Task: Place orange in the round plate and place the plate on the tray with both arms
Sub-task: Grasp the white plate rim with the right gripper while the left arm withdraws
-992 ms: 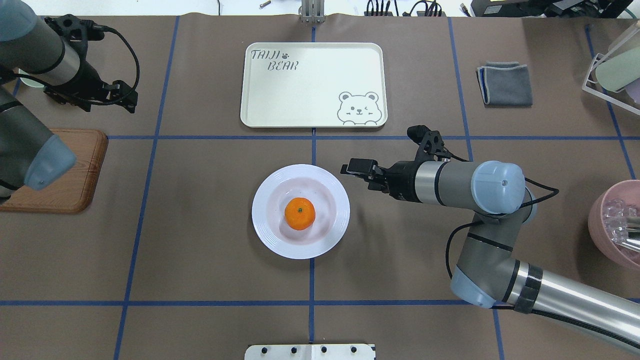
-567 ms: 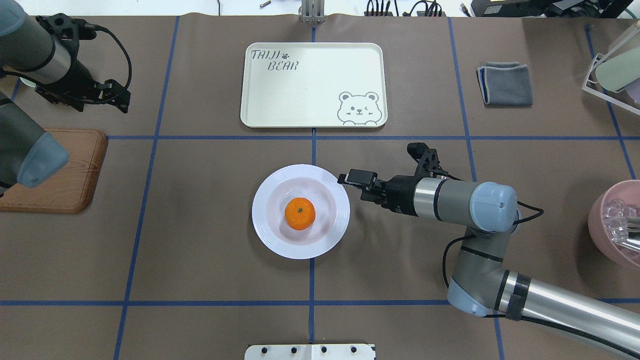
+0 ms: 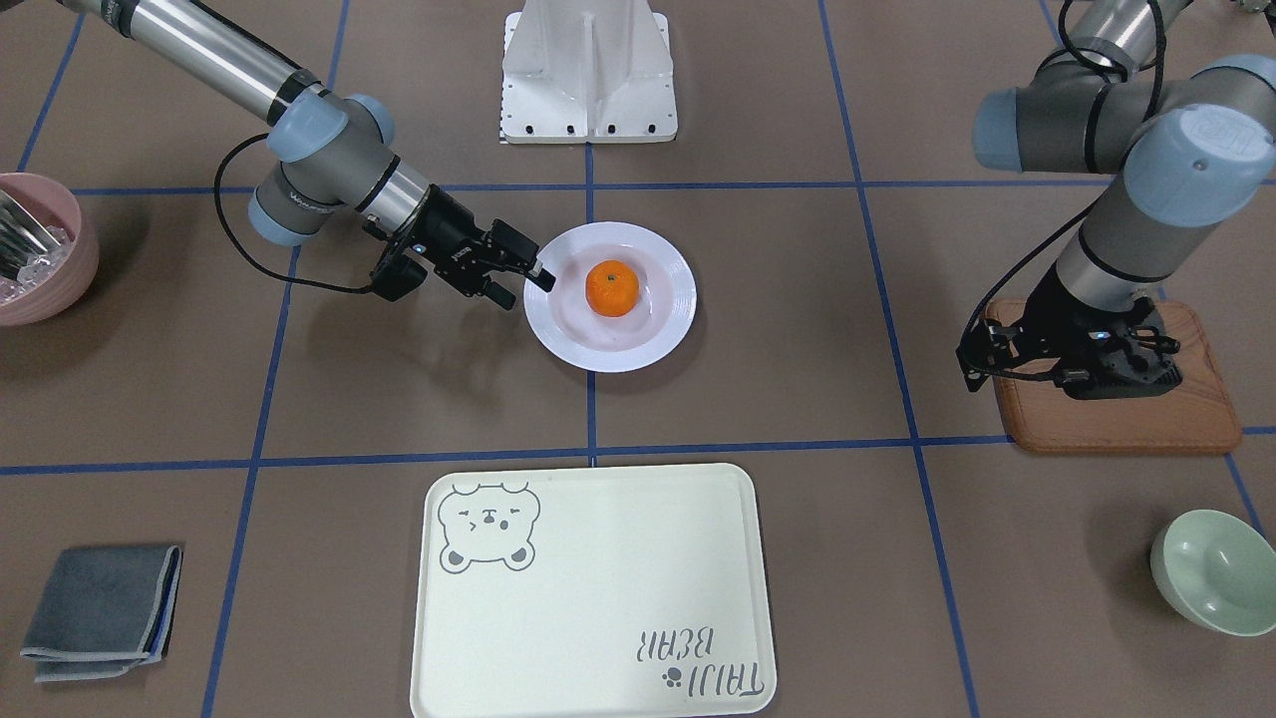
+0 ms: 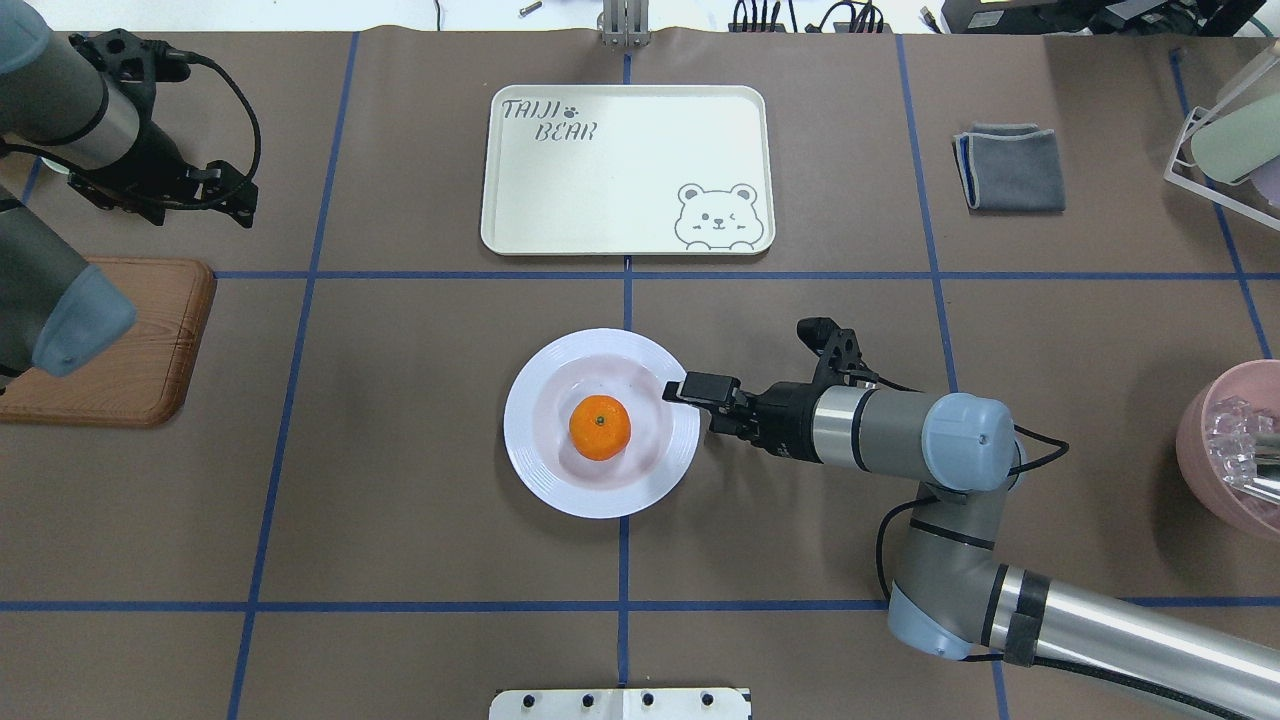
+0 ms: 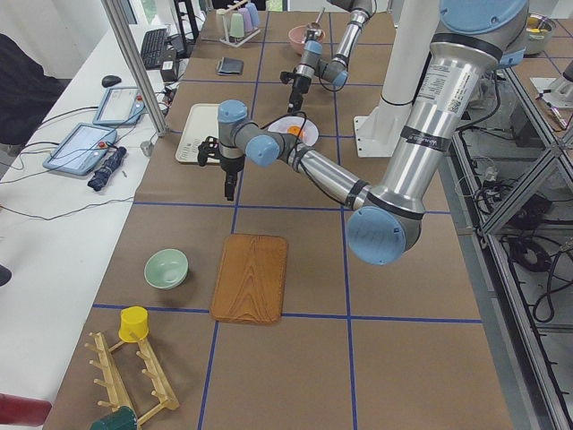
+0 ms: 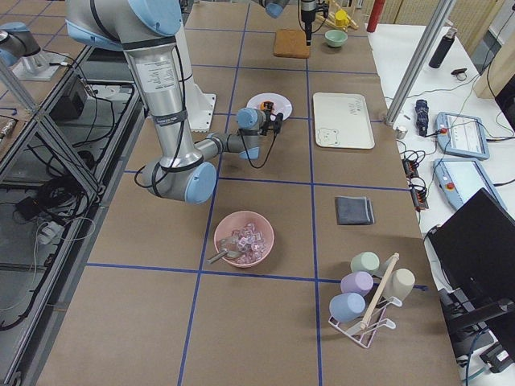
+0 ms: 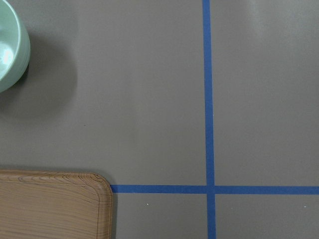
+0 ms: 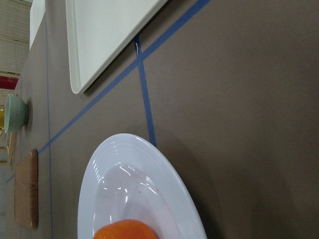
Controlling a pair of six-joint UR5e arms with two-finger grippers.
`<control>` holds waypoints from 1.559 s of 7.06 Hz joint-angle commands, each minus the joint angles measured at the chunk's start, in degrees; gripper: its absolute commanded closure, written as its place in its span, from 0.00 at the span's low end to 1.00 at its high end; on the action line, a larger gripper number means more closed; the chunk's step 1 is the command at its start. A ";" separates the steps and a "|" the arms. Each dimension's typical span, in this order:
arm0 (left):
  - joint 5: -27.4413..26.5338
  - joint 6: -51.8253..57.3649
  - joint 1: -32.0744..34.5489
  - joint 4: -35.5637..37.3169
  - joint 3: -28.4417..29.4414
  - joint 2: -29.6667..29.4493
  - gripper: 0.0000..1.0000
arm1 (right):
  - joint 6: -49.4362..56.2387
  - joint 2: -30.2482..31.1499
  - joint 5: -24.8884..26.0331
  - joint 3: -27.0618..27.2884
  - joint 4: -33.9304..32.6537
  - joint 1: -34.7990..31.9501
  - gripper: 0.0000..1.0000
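Next, my right gripper grabs the round plate by its rim (image 3: 538, 282) to carry the orange to the tray (image 3: 598, 598).
The orange (image 4: 600, 427) (image 3: 611, 287) lies in the middle of the round plate (image 4: 590, 500) (image 3: 598, 357), which rests on the table mat near the centre. My right gripper (image 4: 685, 392) (image 3: 523, 286) is open at the plate's rim on the robot's right, one finger over the rim and the other lower, outside it. The right wrist view shows the plate (image 8: 99, 169) close up with the orange (image 8: 124, 230) at its lower edge. The tray (image 4: 640, 150) (image 3: 598, 598) lies bare beyond the plate. My left gripper (image 4: 235, 200) (image 3: 1116, 389) points down by the wooden board, looks open and holds nothing.
A brown wooden board (image 4: 140, 340) lies at the left edge, with a pale green bowl (image 3: 1211, 570) beyond it. A folded grey cloth (image 4: 1010, 165), a pink bowl (image 4: 1230, 445) of clear pieces and a cup rack (image 4: 1225, 140) are on the right.
My right gripper has moved left and toward the robot, from beside the plate's far-right edge to over its right rim. The left arm drew back slightly to the left.
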State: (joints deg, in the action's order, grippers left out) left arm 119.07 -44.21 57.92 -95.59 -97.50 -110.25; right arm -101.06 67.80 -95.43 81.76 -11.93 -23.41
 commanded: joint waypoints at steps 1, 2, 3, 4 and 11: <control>-0.06 0.00 0.00 -0.03 0.11 0.21 0.01 | -0.28 -0.74 0.07 -0.28 -0.11 0.55 0.00; -0.06 0.00 0.00 -0.03 0.12 0.21 0.01 | -0.45 -0.74 0.15 -0.28 -0.11 0.81 0.00; -0.06 0.00 0.00 -0.03 0.12 0.21 0.01 | -0.63 -0.82 0.76 -0.63 -0.11 1.60 0.00; -0.06 0.00 0.00 -0.03 -0.15 0.48 0.01 | -0.63 -2.04 1.29 -1.33 -0.11 1.78 0.00; -0.50 -0.09 -0.09 -0.03 -0.32 1.01 0.01 | -2.03 -3.28 3.32 -1.96 0.24 2.58 0.84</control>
State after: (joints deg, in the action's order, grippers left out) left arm 118.66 -44.29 57.90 -95.63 -97.80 -109.34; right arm -103.02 64.57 -92.38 79.57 -11.86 -20.85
